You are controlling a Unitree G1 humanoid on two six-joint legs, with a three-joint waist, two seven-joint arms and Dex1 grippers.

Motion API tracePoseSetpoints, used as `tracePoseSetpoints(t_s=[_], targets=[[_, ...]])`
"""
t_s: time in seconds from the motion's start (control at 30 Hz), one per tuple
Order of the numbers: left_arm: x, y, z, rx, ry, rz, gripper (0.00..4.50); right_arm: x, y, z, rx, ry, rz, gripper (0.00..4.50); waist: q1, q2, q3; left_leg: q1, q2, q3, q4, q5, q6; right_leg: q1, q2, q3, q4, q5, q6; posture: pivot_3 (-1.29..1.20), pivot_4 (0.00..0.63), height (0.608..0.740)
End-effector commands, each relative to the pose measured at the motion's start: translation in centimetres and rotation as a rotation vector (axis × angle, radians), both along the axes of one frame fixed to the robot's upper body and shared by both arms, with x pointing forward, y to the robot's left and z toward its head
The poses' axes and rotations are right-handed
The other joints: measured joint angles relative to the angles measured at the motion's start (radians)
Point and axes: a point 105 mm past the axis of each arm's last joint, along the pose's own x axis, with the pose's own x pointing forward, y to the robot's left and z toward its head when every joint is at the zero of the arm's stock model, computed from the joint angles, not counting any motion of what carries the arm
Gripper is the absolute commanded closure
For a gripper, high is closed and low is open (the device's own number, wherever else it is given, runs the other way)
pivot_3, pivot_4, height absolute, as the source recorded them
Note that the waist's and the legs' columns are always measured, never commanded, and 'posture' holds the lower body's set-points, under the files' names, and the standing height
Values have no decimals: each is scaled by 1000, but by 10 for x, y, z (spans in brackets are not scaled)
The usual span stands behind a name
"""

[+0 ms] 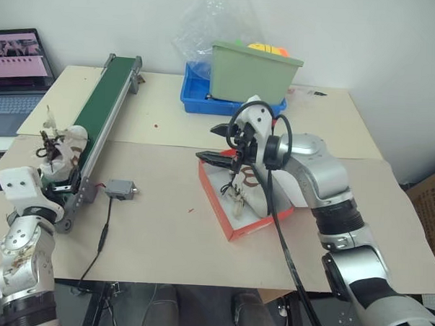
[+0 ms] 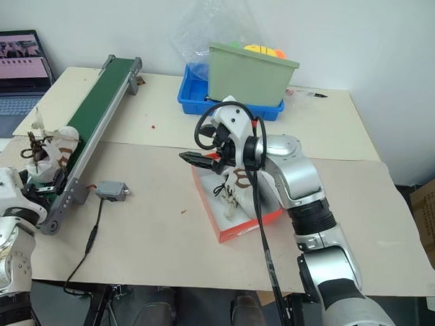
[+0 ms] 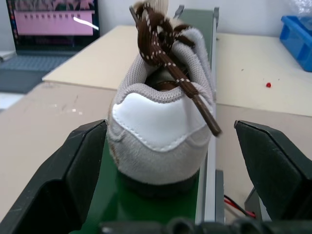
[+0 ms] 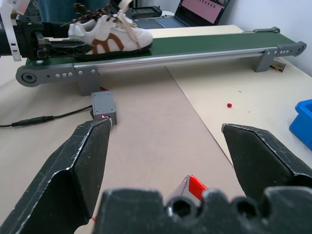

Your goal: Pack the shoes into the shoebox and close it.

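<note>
The robot's left gripper should close on the shoe now: its fingers are beside the shoe's grey heel [image 3: 157, 158] above the green belt [image 3: 146, 207] in the left wrist view, so they would catch the shoe.
One white shoe [image 3: 161, 131] with brown laces stands on the near end of the green conveyor belt [image 1: 104, 104], heel toward my left gripper [image 3: 168, 129]. That gripper is open, one finger on each side of the heel, and neither finger clearly presses it. The same shoe [image 4: 109, 34] appears far off in the right wrist view. A second shoe [image 1: 247, 189] lies inside the red-orange shoebox [image 1: 252, 229] at the table's middle. My right gripper [image 1: 222, 144] hovers open and empty above the box's far left corner. I cannot make out the box lid behind my right arm.
A small grey control box [image 1: 120, 188] with a cable lies beside the conveyor's near end. A blue tray [image 1: 198, 101] and a green bin [image 1: 254, 71] stand at the back, under a plastic bag. A laptop [image 1: 16, 67] sits at far left.
</note>
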Motion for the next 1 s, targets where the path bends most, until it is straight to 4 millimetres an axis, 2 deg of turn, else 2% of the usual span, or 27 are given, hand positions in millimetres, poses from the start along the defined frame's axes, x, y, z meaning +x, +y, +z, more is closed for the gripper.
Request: tracePoseSetpoints(t_s=[0.03, 0.07, 0.13, 0.2, 0.27, 0.4, 0.5, 0.57, 0.7, 0.83, 1.0], targets=[[0, 0, 3, -37, -9, -8, 538, -3, -4, 16, 26, -50, -4, 195, 3, 0, 0, 0, 0, 0, 0, 0, 0, 0, 0, 0, 0, 0, 0, 0, 150, 740], [1, -1, 1, -52, -3, -15, 772, -3, -3, 16, 25, -51, -5, 195, 4, 0, 0, 0, 0, 0, 0, 0, 0, 0, 0, 0, 0, 0, 0, 0, 150, 740], [2, -3, 2, -71, -4, -25, 1520, -3, -3, 18, 24, -56, -7, 195, 6, 0, 0, 0, 0, 0, 1, 0, 0, 1, 0, 0, 0, 0, 0, 0, 150, 740], [4, -6, 7, -66, -21, -43, 2007, -3, -3, 20, 24, -61, -9, 195, 9, 0, 0, 1, 0, 0, 0, 0, 0, 1, 0, 0, 0, 0, 0, 0, 150, 740], [7, -12, 23, -62, -77, -66, 2203, -3, -3, 22, 27, -62, -11, 195, 13, 0, 0, 2, 0, 0, 0, 0, 0, 1, 0, 0, 1, 0, 0, 0, 150, 740], [17, -45, 68, -31, -215, -171, 2253, 0, -6, 34, 164, 66, -35, 195, 21, -1, 0, 0, 0, 0, 1, 0, -1, 1, 0, -1, 0, 0, 0, 0, 150, 740], [25, -89, 101, -18, -298, -328, 2253, 19, -13, 51, 414, 316, -121, 195, 21, -1, 0, 0, 0, 0, 1, 1, -1, 1, 0, 0, 1, 0, 0, 0, 150, 740], [27, -115, 115, -23, -336, -411, 2253, 31, -15, 53, 531, 452, -179, 195, 21, -1, 0, 0, 0, 0, 1, 1, -1, 1, 0, 0, 2, 0, 0, 0, 150, 740], [29, -154, 128, -58, -367, -517, 2253, 38, -12, 55, 664, 617, -209, 195, 20, -1, -1, 1, 0, 0, 0, 1, -1, 2, 0, 0, 1, 1, 0, 0, 150, 740], [37, -207, 132, -143, -383, -646, 2253, 40, -8, 56, 745, 715, -207, 195, 19, 0, 0, -1, 0, -1, 1, 1, -1, 1, 0, 0, 2, 1, 0, 0, 150, 740], [40, -237, 125, -217, -374, -714, 2253, 41, -9, 56, 720, 690, -241, 195, 13, 0, 0, -1, 0, -1, 1, 1, -1, 1, 0, 0, 1, 1, 0, 0, 150, 740]])
